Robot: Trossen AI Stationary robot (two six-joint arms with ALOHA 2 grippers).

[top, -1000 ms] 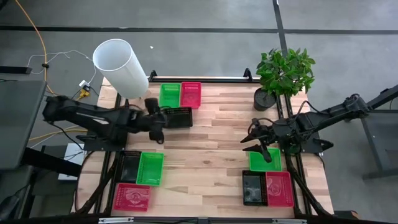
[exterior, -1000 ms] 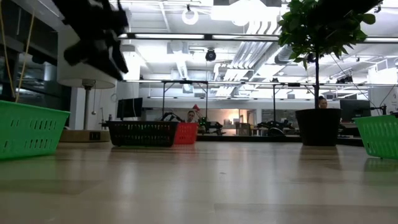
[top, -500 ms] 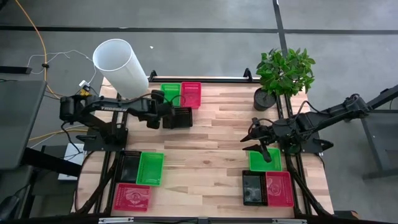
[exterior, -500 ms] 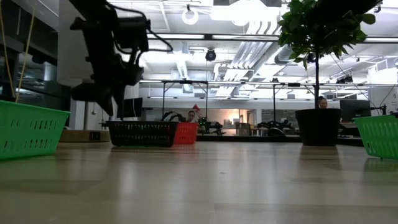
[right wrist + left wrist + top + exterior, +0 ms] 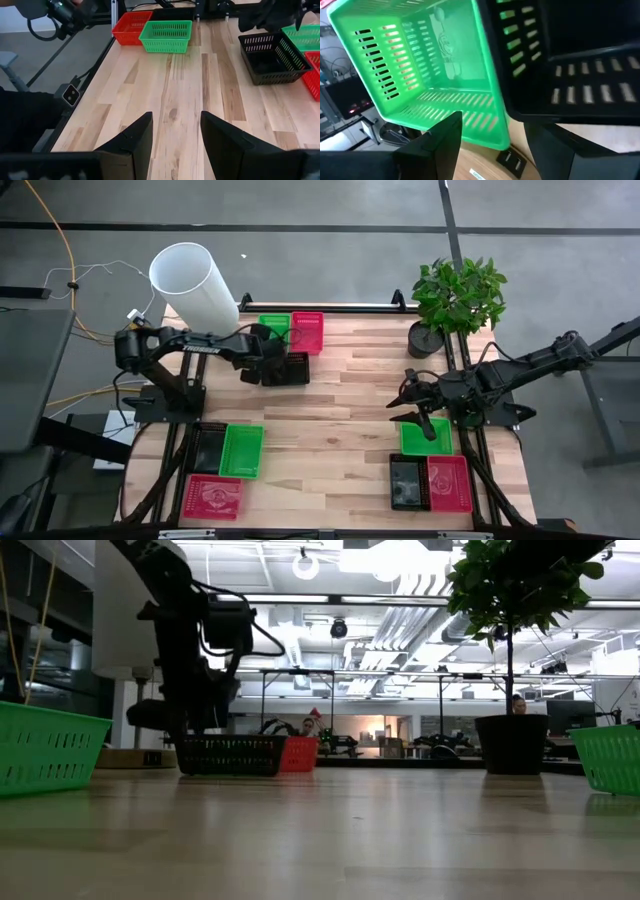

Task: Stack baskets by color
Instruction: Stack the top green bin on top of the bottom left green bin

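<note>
The left gripper grabs the green basket beside the black one by its side rim [image 5: 495, 95] next, to stack it with the other green one.
At the far left of the table a black basket [image 5: 292, 369] stands in front of a green basket [image 5: 272, 330] and a red basket [image 5: 308, 330]. My left gripper [image 5: 266, 362] hangs open, tilted down, over the black basket's left end. In the left wrist view its gripper [image 5: 492, 150] shows the green basket [image 5: 430, 60] and the black basket [image 5: 575, 65] just beyond the fingers. I cannot see it touch either. My right gripper [image 5: 410, 403] waits open above the table's right half. More baskets sit near left: black [image 5: 207, 448], green [image 5: 242, 450], red [image 5: 213, 496].
Near right lie a green basket [image 5: 427, 437], a black one [image 5: 408, 482] and a red one [image 5: 450, 483]. A tall white cylinder [image 5: 193, 288] stands at the far left corner and a potted plant [image 5: 455, 295] at the far right. Bare wood [image 5: 350, 395] spans the middle.
My left gripper has swung toward the table's far edge and come down, turning as it went, until it hangs at the black basket's left end. Its fingers have stayed open. The baskets have not moved.
</note>
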